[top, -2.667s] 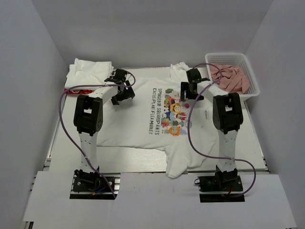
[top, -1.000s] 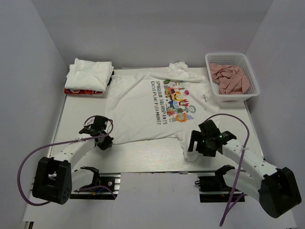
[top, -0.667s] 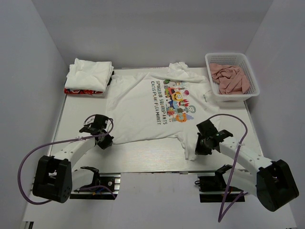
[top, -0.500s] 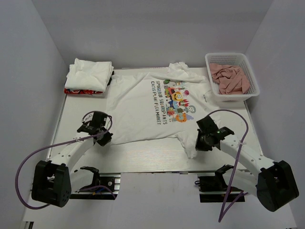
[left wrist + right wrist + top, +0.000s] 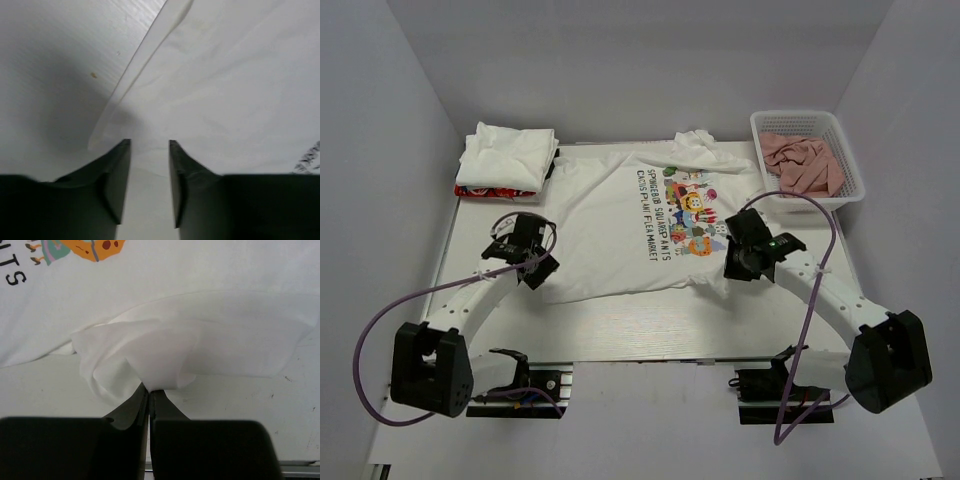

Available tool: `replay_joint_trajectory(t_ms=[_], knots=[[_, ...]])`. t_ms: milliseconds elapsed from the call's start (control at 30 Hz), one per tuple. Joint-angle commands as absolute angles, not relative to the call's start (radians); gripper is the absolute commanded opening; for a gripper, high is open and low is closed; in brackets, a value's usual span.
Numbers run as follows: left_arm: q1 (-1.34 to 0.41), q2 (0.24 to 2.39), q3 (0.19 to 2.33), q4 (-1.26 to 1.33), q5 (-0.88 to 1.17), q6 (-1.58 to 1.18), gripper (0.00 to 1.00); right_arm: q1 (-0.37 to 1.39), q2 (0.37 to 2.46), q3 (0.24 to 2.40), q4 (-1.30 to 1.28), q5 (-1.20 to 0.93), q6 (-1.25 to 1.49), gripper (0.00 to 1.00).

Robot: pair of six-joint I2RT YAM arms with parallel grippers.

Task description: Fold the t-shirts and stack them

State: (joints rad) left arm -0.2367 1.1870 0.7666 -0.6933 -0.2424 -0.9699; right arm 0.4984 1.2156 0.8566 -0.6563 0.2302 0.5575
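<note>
I should next fold the t-shirt's near side over evenly, so I need to grab the white t-shirt's near hem corner [image 5: 99,143] with my left gripper, opposite the sleeve I hold.
A white t-shirt [image 5: 610,215] with a colourful cartoon print lies spread flat across the table [image 5: 620,325]. My left gripper [image 5: 538,268] hangs open over the shirt's near-left hem corner. In the left wrist view its fingers [image 5: 120,170] straddle flat white cloth [image 5: 225,90] without gripping it. My right gripper [image 5: 730,268] is shut on the shirt's near-right sleeve. The right wrist view shows that bunched sleeve [image 5: 150,355] pinched at the fingertips [image 5: 150,390]. A folded white t-shirt [image 5: 508,152] rests at the back left.
A white basket [image 5: 848,190] at the back right holds salmon-pink cloths [image 5: 800,165]. Under the folded shirt lies a red-patterned item [image 5: 485,191]. White walls enclose the table on the left, back and right. Purple cables loop off both arms.
My right gripper shut on the sleeve and carried it away from the near edge toward the shirt's body. My left gripper opened, let go of the hem and moved slightly farther in.
</note>
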Motion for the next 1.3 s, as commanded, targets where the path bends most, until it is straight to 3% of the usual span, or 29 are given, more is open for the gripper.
replay_joint_trajectory(t_ms=[0,67,300,367,467,500,933,1267], knots=[[-0.233,1.227,0.715,-0.723,-0.193,-0.959,0.54,0.494,1.238,0.87,-0.67,0.216,0.535,0.0],[-0.233,1.247,0.693,-0.713,-0.166,-0.959,0.6,0.486,1.25,0.861,-0.67,0.206,0.532,0.0],[-0.233,1.298,0.605,-0.69,-0.156,-0.979,0.6,0.48,1.243,0.835,-0.672,0.21,0.529,0.0],[-0.233,1.328,0.604,-0.678,-0.156,-0.979,0.56,0.48,1.244,0.83,-0.669,0.212,0.531,0.0],[-0.233,1.373,0.615,-0.667,-0.157,-0.979,0.22,0.476,1.244,0.827,-0.667,0.21,0.528,0.0],[-0.233,1.373,0.615,-0.657,-0.146,-0.979,0.0,0.472,1.244,0.83,-0.667,0.21,0.528,0.0],[-0.233,1.356,0.831,-0.687,-0.21,-0.939,0.0,0.457,1.31,0.994,-0.643,0.319,0.506,0.0],[-0.146,1.529,1.025,-0.719,-0.221,-0.927,0.0,0.388,1.494,1.186,-0.563,0.313,0.46,0.0]])
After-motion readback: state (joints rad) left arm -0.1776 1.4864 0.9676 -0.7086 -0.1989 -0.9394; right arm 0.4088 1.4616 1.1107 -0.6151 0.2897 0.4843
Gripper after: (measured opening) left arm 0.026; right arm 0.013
